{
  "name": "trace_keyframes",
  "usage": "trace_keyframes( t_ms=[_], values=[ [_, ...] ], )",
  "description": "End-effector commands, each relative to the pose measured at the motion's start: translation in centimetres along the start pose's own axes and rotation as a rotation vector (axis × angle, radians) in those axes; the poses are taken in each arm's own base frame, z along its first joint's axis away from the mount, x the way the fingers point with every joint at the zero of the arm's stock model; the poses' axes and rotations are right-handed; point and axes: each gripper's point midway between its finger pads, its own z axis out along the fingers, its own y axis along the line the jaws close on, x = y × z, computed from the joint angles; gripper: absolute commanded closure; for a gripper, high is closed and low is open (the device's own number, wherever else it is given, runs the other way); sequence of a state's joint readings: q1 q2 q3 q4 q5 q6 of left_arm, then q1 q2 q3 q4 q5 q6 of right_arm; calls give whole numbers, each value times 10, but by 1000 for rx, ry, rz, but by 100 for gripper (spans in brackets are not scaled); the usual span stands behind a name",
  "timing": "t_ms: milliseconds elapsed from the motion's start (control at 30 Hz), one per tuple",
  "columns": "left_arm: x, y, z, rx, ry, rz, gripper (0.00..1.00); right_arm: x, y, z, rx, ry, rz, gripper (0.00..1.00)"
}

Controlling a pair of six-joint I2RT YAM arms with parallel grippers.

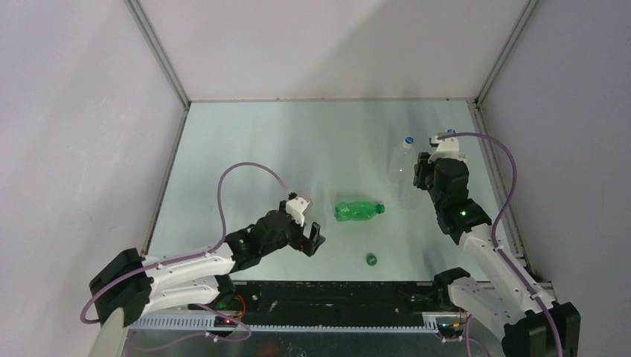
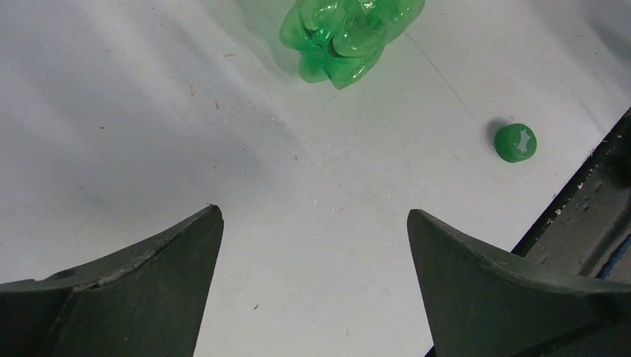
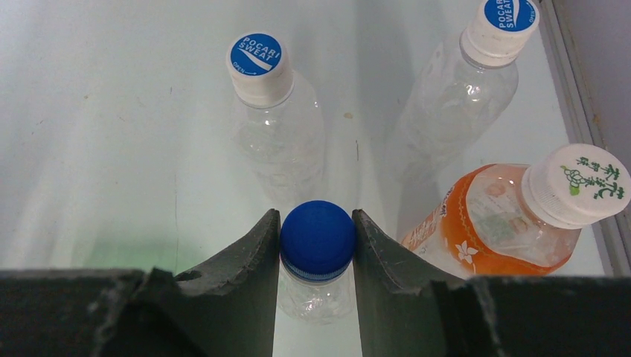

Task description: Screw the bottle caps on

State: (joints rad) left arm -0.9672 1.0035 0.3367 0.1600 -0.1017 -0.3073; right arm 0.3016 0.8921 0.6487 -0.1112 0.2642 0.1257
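Observation:
The solid blue cap (image 3: pixel 318 236) would stay on the neck of the upright bottle if my right gripper opened now. My right gripper needs to let go of the cap.
In the right wrist view my right gripper (image 3: pixel 318 242) is shut on the solid blue cap (image 3: pixel 318 236), which sits on the neck of an upright clear bottle (image 3: pixel 316 294). Two more clear bottles stand beyond it, each topped by a white-and-blue cap (image 3: pixel 255 56) (image 3: pixel 510 15). The green cap (image 1: pixel 370 259) lies loose on the table near the front edge. The green bottle (image 1: pixel 359 211) lies on its side mid-table. My left gripper (image 1: pixel 312 244) is open and empty, just left of the green cap (image 2: pixel 515 142) and short of the green bottle's base (image 2: pixel 346 33).
An orange-labelled bottle (image 3: pixel 491 223) with a green-printed white cap (image 3: pixel 577 182) stands right of my right gripper, near the table's right edge. Grey walls enclose the table on three sides. The black front rail (image 2: pixel 588 216) runs close to the green cap.

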Motion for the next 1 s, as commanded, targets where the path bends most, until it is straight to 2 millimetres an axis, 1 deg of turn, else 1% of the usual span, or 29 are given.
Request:
trace_keyframes(
  t_ms=[0, 167, 233, 367, 533, 567, 600, 633, 667, 700, 733, 767, 800, 833, 867, 900, 933, 967],
  values=[
    [-25, -5, 1, 13, -77, -25, 0, -10, 2, 1, -12, -37, 5, 81],
    [-22, -8, 1, 30, -64, -8, 0, -8, 6, -2, -38, -28, 13, 61],
    [-22, -8, 0, 29, -60, -5, 0, -8, 6, -3, -40, -28, 16, 55],
    [-25, -13, 1, 51, -51, 10, 0, -10, 5, -7, -40, -36, 18, 44],
    [-25, -15, 5, 41, 7, 7, 0, -17, 5, -12, -45, -60, 17, 38],
    [-19, -14, 5, 35, 42, 10, 0, -18, 6, -13, -51, -64, 17, 35],
    [-27, -16, 5, 38, 40, 18, 0, -21, 6, -15, -55, -75, 20, 32],
    [-23, -16, 5, 39, 69, 25, 0, -23, 7, -16, -62, -82, 22, 31],
    [-31, -20, 5, 49, 57, 35, 0, -27, 8, -19, -72, -93, 22, 29],
    [-32, -22, 4, 56, 75, 40, 0, -27, 8, -21, -75, -90, 21, 28],
    [-32, -23, 4, 63, 79, 51, 0, -33, 10, -25, -89, -102, 20, 27],
    [-36, -27, 3, 81, 83, 57, 0, -32, 10, -27, -94, -93, 16, 26],
    [-38, -29, 2, 95, 84, 69, 0, -39, 13, -32, -115, -107, 11, 25],
    [-42, -31, 0, 98, 84, 77, 0, -38, 15, -35, -127, -95, 4, 24],
    [-46, -31, -1, 101, 82, 98, 0, -45, 18, -41, -155, -110, -4, 22],
    [-52, -32, -2, 103, 80, 127, 0, -44, 19, -46, -165, -102, -11, 22],
    [-54, -32, -1, 101, 88, 145, 0, -48, 22, -50, -188, -108, -23, 20],
    [-64, -33, -2, 102, 88, 183, 0, -45, 22, -56, -199, -94, -34, 17]
  ],
)
